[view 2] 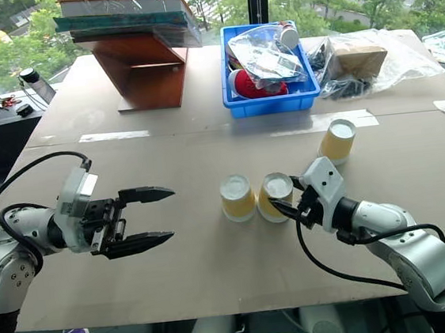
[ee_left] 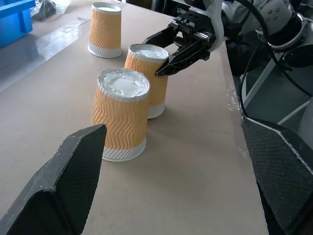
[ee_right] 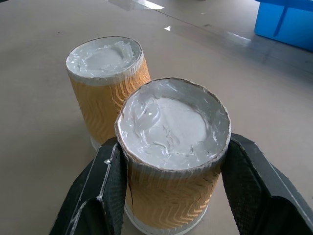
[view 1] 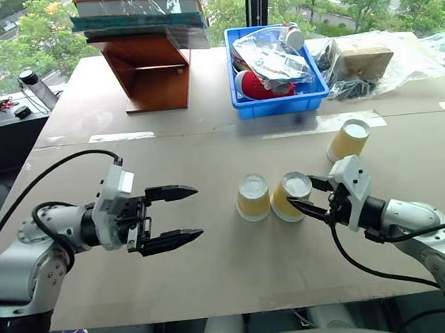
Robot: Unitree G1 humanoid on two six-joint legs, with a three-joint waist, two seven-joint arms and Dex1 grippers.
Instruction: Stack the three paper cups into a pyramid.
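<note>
I should let go of the held cup with my right gripper, since the held cup's lower rim is on the tabletop beside its neighbour (ee_right: 105,83).
Three paper cups stand upside down on the brown table (view 1: 179,282), flat bases up. Two are side by side in the middle: the left cup (view 1: 253,197) and the right cup (view 1: 292,196). The third cup (view 1: 349,140) stands alone, farther back and to the right. My right gripper (view 1: 302,195) is shut on the right middle cup, one finger (ee_right: 105,186) on each flank of it. That held cup (ee_right: 173,161) rests on the table, right beside its neighbour (ee_right: 105,83). My left gripper (view 1: 198,211) hovers open to the left of the pair, pointing at them, holding nothing.
A blue bin (view 1: 279,103) with clear bags and a red item sits at the back centre. A wooden rack (view 1: 153,70) with books stands at the back left. A box in a plastic bag (view 1: 367,64) lies at the back right. The table's front edge is close.
</note>
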